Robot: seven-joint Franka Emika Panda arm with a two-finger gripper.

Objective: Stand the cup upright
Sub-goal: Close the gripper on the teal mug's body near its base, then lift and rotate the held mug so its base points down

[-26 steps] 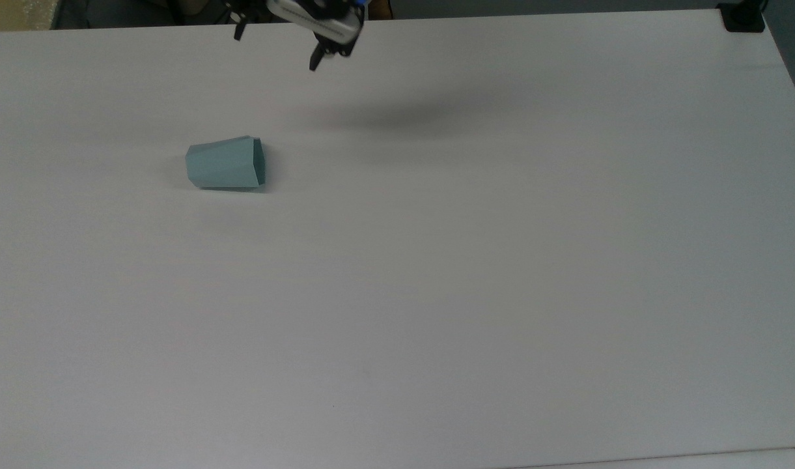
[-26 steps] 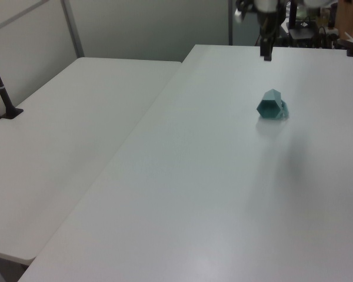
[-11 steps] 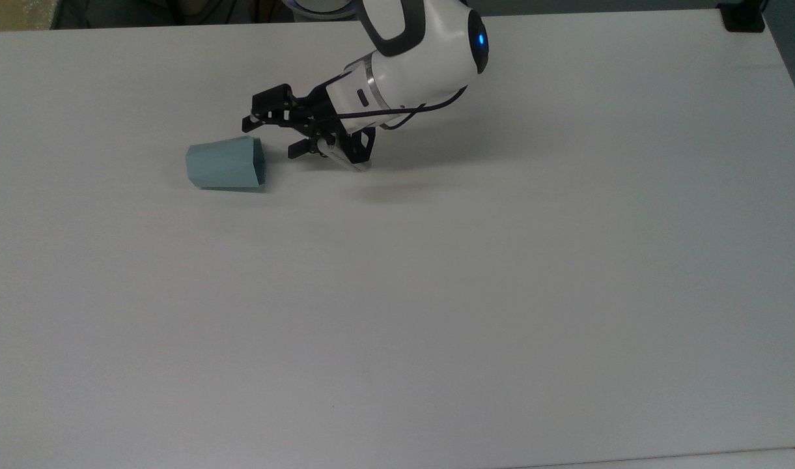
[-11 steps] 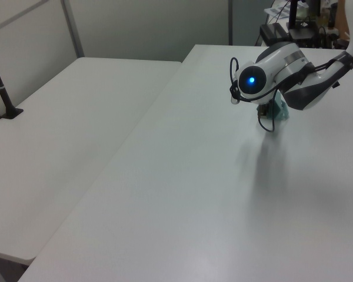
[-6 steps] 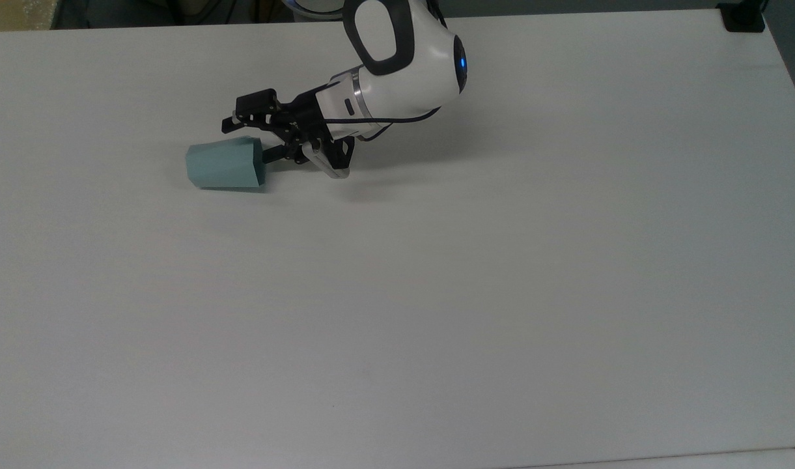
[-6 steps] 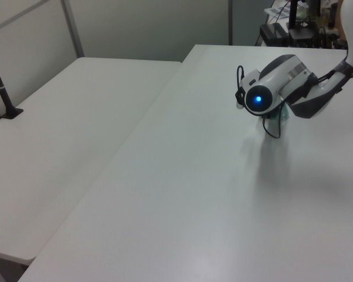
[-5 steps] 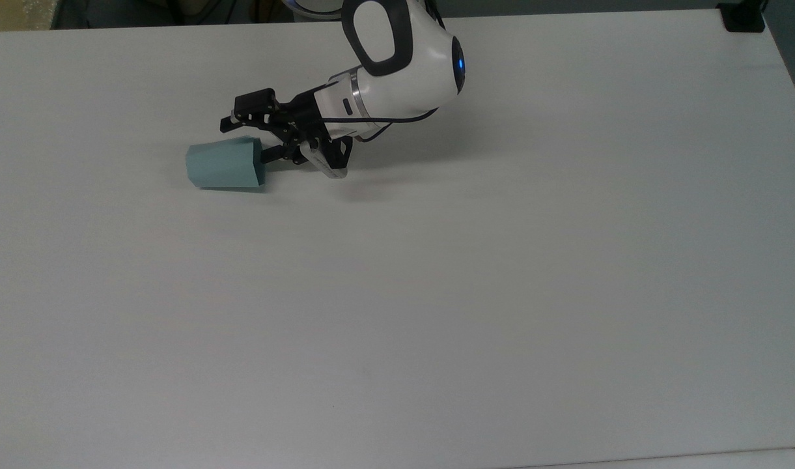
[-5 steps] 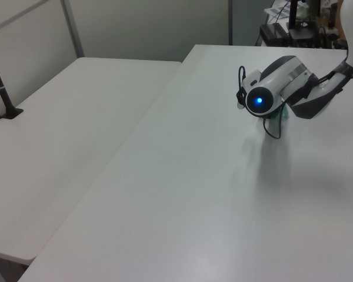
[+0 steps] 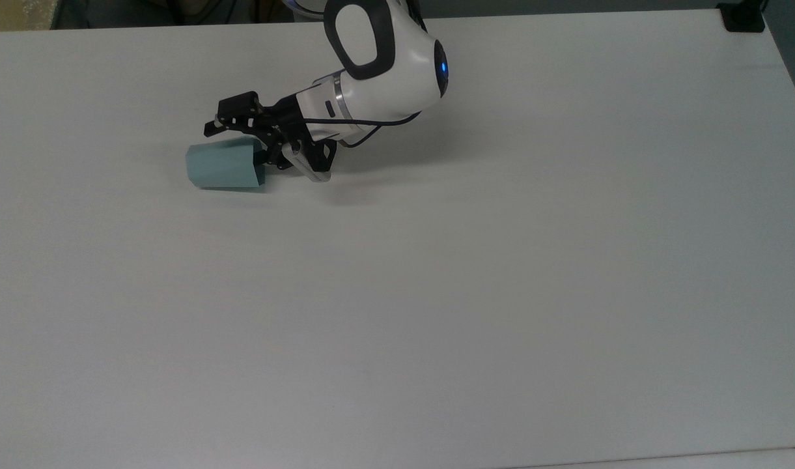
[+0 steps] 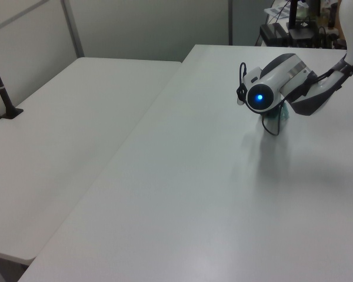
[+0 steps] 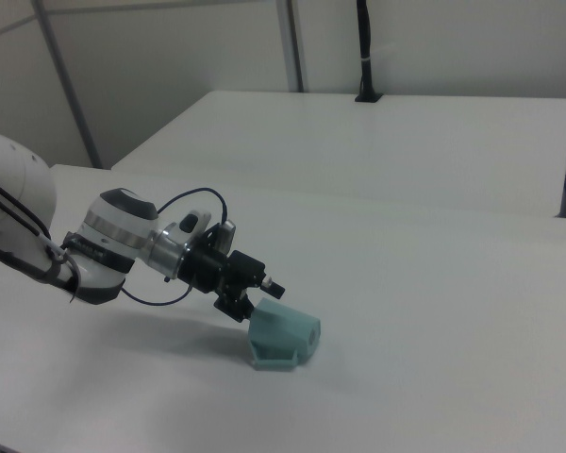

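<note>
The robot should set the cup upright on the tabletop, so its gripper should next grab the toppled teal cup [image 10: 285, 112] by the cup's wide rim.
The pale teal faceted cup [image 9: 223, 167] lies on its side on the white table [image 9: 501, 260], with its wide rim toward the top view's right. My gripper [image 9: 236, 144] is open at that rim. One black finger reaches over the cup's far wall and the other sits at the mouth. In the right view the gripper [image 11: 259, 299] is at the cup's upper left, reaching in at a shallow slant toward the rim. In the left view the arm's white wrist [image 10: 270, 88] covers most of the cup [image 10: 282, 115].
A black clamp [image 9: 741, 17] sits at the table's far right corner in the top view. A second white table [image 10: 76, 117] with a black post [image 10: 0, 82] adjoins on the left view's left. Equipment [image 10: 294, 23] stands beyond the far edge.
The arm came down from the far edge to the cup. In the last half second it slid toward the top view's left, bringing its fingers to the rim. The cup has not moved.
</note>
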